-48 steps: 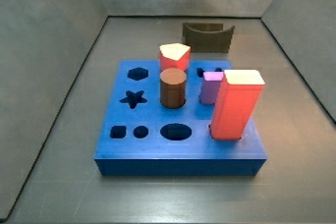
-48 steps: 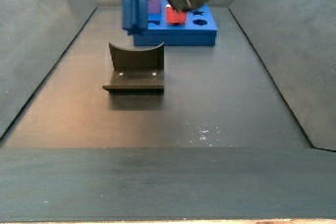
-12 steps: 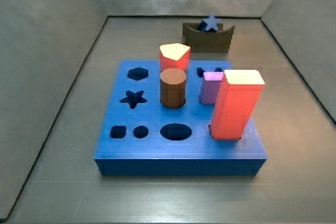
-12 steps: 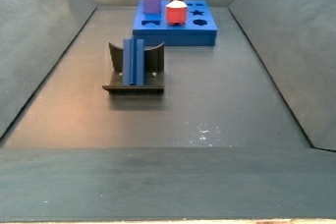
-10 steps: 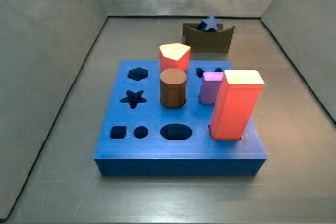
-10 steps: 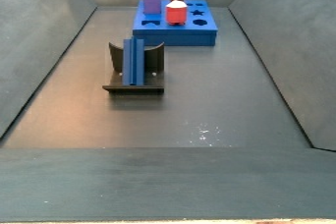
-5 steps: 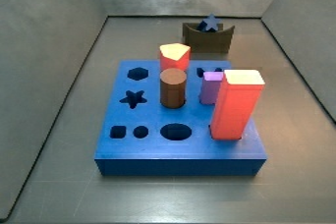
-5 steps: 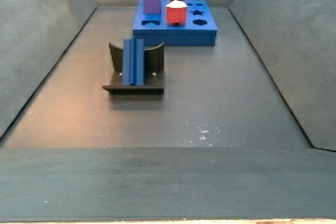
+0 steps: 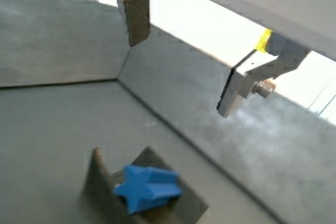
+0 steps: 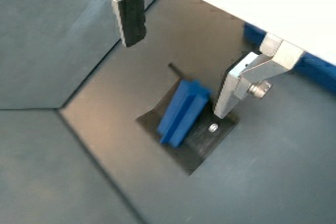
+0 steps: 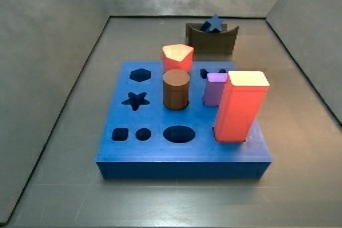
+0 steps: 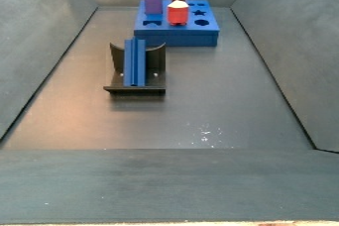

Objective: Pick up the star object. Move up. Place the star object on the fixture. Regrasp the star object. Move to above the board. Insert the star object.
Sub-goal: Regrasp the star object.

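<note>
The robot's gripper should next grab the star object by its star-shaped end, exposed above the fixture's notch, to insert it into the board.
The star object, a dark-blue peg, lies in the notch of the fixture behind the board. In a side view it lies along the fixture as a blue bar, with the board further back. Both wrist views look down on the peg resting on the fixture. My gripper hangs above it, open, with nothing between the fingers. The side views do not show the gripper, but for its fingertips at the top edge of one.
On the board stand a tall red square peg, a brown cylinder, a purple peg and a red pentagonal peg. Its star hole is open. Sloping grey walls enclose the floor.
About five seconds ago the gripper held the star object in the air. Now the peg rests on the fixture and the gripper is almost out of the side views. Nothing but the gripper moved in the last second, and only a little.
</note>
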{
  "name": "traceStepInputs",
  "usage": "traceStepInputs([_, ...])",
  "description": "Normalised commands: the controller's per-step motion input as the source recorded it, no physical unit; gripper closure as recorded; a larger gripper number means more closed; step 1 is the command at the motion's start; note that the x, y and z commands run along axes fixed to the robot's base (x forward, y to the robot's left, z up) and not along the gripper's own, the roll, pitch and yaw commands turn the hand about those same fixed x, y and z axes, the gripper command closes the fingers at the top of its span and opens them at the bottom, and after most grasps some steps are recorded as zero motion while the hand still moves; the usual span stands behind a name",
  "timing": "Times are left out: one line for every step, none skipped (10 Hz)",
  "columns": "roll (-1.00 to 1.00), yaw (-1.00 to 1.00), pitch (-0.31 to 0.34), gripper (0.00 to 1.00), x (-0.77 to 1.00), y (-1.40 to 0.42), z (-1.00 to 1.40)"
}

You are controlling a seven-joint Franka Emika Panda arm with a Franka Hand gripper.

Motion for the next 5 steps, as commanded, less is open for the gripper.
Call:
traceStepInputs([1.00,0.07,0.084,0.00,0.07,-0.03,-0.01])
traceStepInputs([1.00,0.09,0.116,0.00,0.09,-0.03,-0.01])
traceStepInputs([1.00,0.12,0.155,0.00,0.10,-0.04,-0.02])
traceStepInputs([0.81,0.14,0.151,0.00,0.10,-0.04,-0.01])
traceStepInputs([0.62,0.15,0.139,0.00,0.10,-0.04,-0.01])
